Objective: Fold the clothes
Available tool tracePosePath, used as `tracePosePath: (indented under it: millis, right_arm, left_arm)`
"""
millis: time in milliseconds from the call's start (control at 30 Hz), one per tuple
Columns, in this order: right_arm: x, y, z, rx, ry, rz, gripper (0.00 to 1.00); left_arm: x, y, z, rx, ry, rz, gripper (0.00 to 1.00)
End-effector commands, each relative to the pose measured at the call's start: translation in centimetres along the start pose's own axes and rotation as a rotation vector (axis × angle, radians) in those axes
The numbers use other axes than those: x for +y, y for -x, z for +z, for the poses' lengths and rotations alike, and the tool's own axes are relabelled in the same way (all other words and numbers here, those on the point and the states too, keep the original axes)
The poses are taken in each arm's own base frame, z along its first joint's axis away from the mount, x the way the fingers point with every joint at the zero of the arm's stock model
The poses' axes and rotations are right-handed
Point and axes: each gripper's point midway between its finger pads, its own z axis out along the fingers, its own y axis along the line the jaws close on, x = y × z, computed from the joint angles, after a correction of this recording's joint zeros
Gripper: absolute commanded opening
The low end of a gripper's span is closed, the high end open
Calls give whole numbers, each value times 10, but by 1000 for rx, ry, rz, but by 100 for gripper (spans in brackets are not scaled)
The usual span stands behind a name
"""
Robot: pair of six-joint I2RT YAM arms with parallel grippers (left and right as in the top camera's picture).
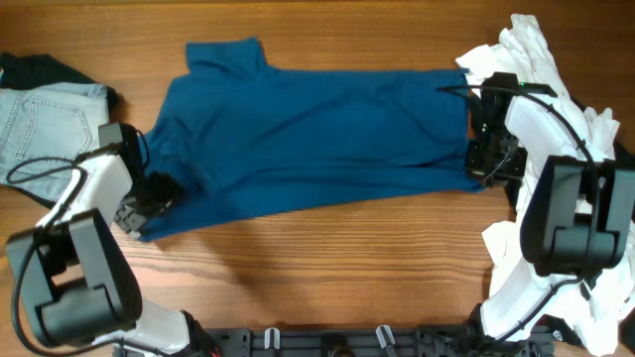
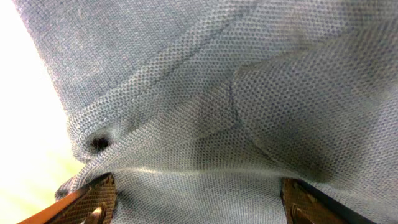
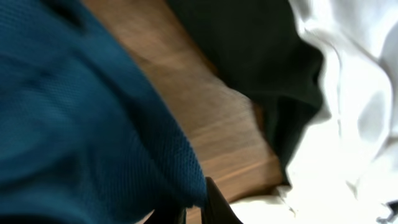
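My left gripper leaves the shirt's near corner and should grab the far edge at its left end next, to fold that edge toward the near side.
The dark teal-blue shirt (image 1: 317, 129) lies spread across the wooden table, collar end at the upper left and hem at the right. My left gripper (image 1: 149, 194) is at the shirt's lower left corner. In the left wrist view its fingers (image 2: 199, 193) stand wide apart, with the knit fabric (image 2: 236, 93) draped over and between them. My right gripper (image 1: 486, 164) is at the shirt's lower right edge. In the right wrist view its fingers (image 3: 194, 208) are close together, pinching the shirt's edge (image 3: 93, 137).
Light-blue denim shorts (image 1: 45, 119) and a black garment (image 1: 40, 67) lie at the left edge. White t-shirts are piled at the right (image 1: 536, 50) and also show in the right wrist view (image 3: 348, 93), next to a dark cloth (image 3: 249, 43).
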Motion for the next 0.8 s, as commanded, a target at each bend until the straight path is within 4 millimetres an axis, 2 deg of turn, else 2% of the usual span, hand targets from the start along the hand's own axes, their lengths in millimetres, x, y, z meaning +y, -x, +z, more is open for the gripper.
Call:
tracePosePath:
  millis: [0, 33, 67, 100, 133, 167, 200, 233, 300, 400, 500, 600, 767]
  right_arm:
    - [12, 14, -41, -154, 149, 23, 13]
    - [13, 20, -54, -207, 175, 31, 16]
    - [14, 24, -67, -259, 201, 37, 22]
    - [14, 27, -77, -299, 218, 41, 31]
    - [14, 31, -89, -346, 240, 46, 55]
    - [14, 34, -101, -393, 261, 50, 72]
    - [18, 36, -113, -433, 296, 40, 79]
    - [26, 37, -123, -466, 348, -26, 80]
    - [35, 36, -129, -479, 398, -78, 80]
    - [40, 32, -128, -463, 424, -86, 80]
    - [43, 32, -130, -463, 447, -92, 81]
    - [43, 30, -129, -452, 445, -92, 80]
    - [43, 29, -128, -446, 445, -92, 80]
  left_arm:
    - [17, 2, -23, -96, 20, -16, 95]
    - [12, 5, -35, -132, -26, -21, 100]
    - [4, 8, -45, -162, -83, -22, 100]
    - [-4, 10, -54, -183, -140, -17, 100]
    - [-18, 12, -64, -205, -227, 14, 100]
    - [-37, 12, -78, -224, -347, 82, 100]
    - [-58, 10, -94, -245, -473, 171, 100]
    - [-82, 7, -115, -283, -625, 291, 100]
    - [-103, 16, -140, -360, -758, 342, 100]
    - [-126, 33, -160, -434, -792, 390, 100]
    - [-154, 62, -174, -479, -745, 420, 100]
    - [-187, 94, -169, -470, -743, 443, 100]
    - [-236, 163, -136, -455, -719, 434, 100]
